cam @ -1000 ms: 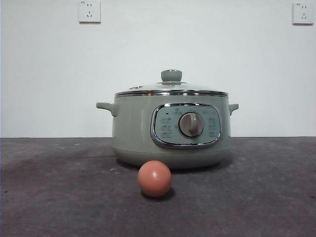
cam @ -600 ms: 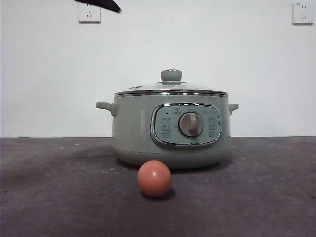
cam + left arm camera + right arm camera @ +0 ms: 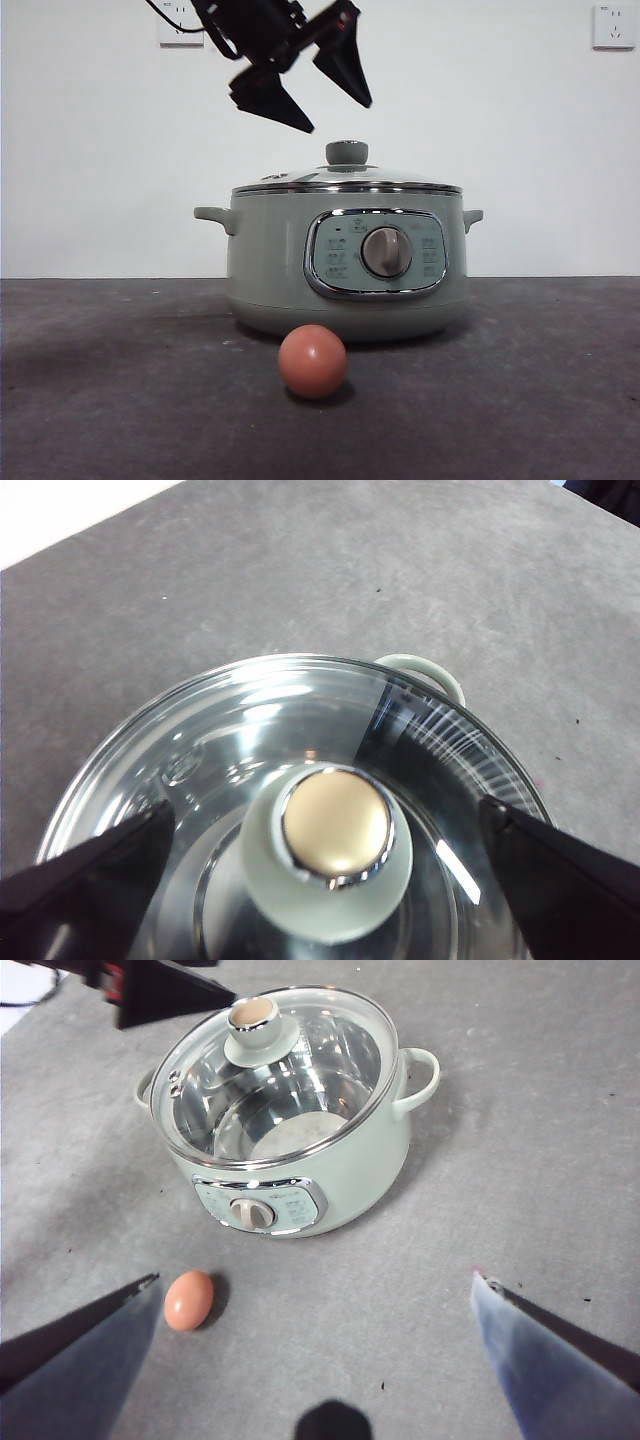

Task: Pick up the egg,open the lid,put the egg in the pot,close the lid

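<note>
I should grab the lid with my left gripper next, by its narrow green knob [image 3: 347,153], because the glass lid is far wider than the gripper's open fingers.
The sage-green pot [image 3: 270,260] stands mid-table with the glass lid [image 3: 300,181] shut on it. The egg [image 3: 313,361] lies on the table just in front of the pot. My left gripper [image 3: 335,117] hangs open a little above the lid's green knob [image 3: 347,153]. In the left wrist view the knob [image 3: 335,830] lies between its spread jaws, over the lid glass [image 3: 250,720]. My right gripper [image 3: 312,1278] is open and empty, high over the table. Its wrist view shows the pot [image 3: 350,1180], the lid [image 3: 300,1070], the egg [image 3: 188,1300] and the left gripper [image 3: 170,990].
The dark grey table [image 3: 520,400] stretches to both sides of the pot. A white wall stands behind with one socket [image 3: 613,27] at the top right and another [image 3: 181,25] partly behind the left arm.
The left arm has come into the front view from the top left and dropped down over the lid's knob. The pot, lid and egg have not moved.
</note>
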You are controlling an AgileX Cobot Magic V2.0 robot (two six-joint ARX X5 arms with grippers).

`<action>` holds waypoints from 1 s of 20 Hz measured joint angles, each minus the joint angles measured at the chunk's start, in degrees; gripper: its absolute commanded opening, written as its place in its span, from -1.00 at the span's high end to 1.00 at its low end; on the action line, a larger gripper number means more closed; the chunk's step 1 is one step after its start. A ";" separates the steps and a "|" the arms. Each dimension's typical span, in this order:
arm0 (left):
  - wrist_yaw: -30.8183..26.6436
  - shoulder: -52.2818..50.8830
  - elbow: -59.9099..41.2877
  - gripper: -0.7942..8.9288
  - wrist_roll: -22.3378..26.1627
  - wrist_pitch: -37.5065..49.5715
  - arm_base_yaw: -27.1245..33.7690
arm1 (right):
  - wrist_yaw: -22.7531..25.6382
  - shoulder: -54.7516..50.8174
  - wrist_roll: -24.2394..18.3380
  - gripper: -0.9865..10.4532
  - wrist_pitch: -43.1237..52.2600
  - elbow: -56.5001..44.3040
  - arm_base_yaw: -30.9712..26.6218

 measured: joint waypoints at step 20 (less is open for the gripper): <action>-3.80 5.01 0.00 0.40 0.44 1.81 -1.46 | 0.00 0.90 0.00 -0.16 0.00 0.00 0.00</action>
